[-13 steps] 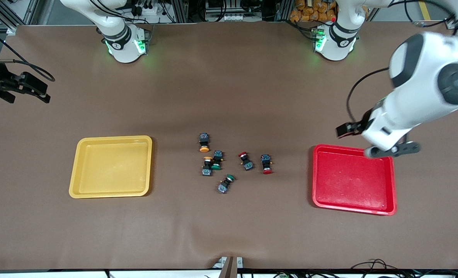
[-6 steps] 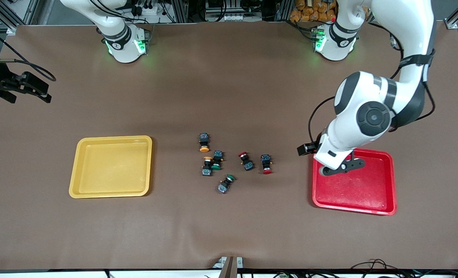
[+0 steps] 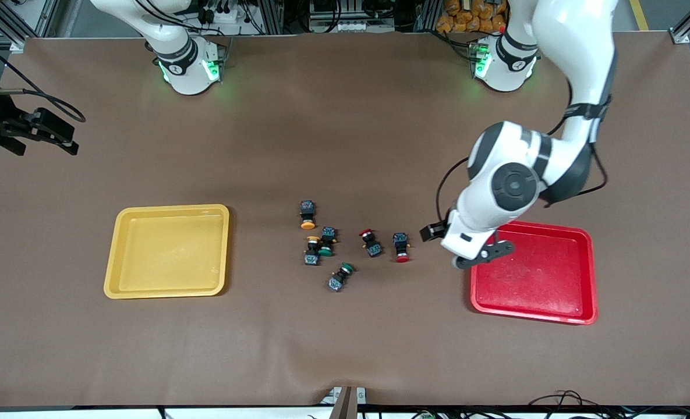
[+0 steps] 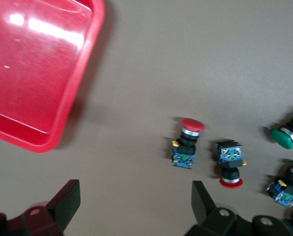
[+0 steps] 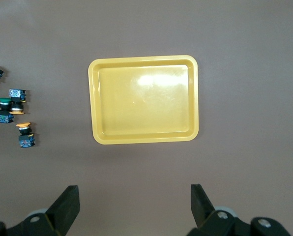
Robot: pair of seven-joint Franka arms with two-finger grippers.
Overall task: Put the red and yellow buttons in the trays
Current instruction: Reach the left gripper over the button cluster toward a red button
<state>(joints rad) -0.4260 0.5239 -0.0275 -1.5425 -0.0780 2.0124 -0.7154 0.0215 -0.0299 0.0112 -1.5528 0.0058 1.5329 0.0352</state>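
Note:
My left gripper is to take hold of the red-capped button's black body (image 3: pixel 401 245) next, so that it can put the button in the red tray (image 3: pixel 542 279).
Two red-capped buttons (image 3: pixel 370 242) (image 3: pixel 402 247) and two orange-yellow-capped buttons (image 3: pixel 307 214) (image 3: pixel 311 250) lie in a loose cluster mid-table, between the yellow tray (image 3: pixel 170 250) and the red tray (image 3: pixel 542 279). Both trays are empty. My left gripper (image 3: pixel 458 244) is open and empty, over the table by the red tray's corner, beside the nearer red button. The left wrist view shows both red buttons (image 4: pixel 188 142) (image 4: pixel 230 164) ahead of its open fingers (image 4: pixel 68 201), and the red tray (image 4: pixel 38 73). My right gripper (image 3: pixel 48 137) waits open at the right arm's end; its wrist view shows the yellow tray (image 5: pixel 144 98).
Two green-capped switches (image 3: pixel 326 241) (image 3: pixel 341 276) lie among the buttons; one touches an orange-yellow button. The brown mat (image 3: pixel 345 145) covers the whole table. The table's front edge runs along the bottom of the front view.
My left arm has swung down and across the red tray's far edge toward the button cluster. Its gripper now hangs just off the tray's corner. The right arm and the buttons have not moved.

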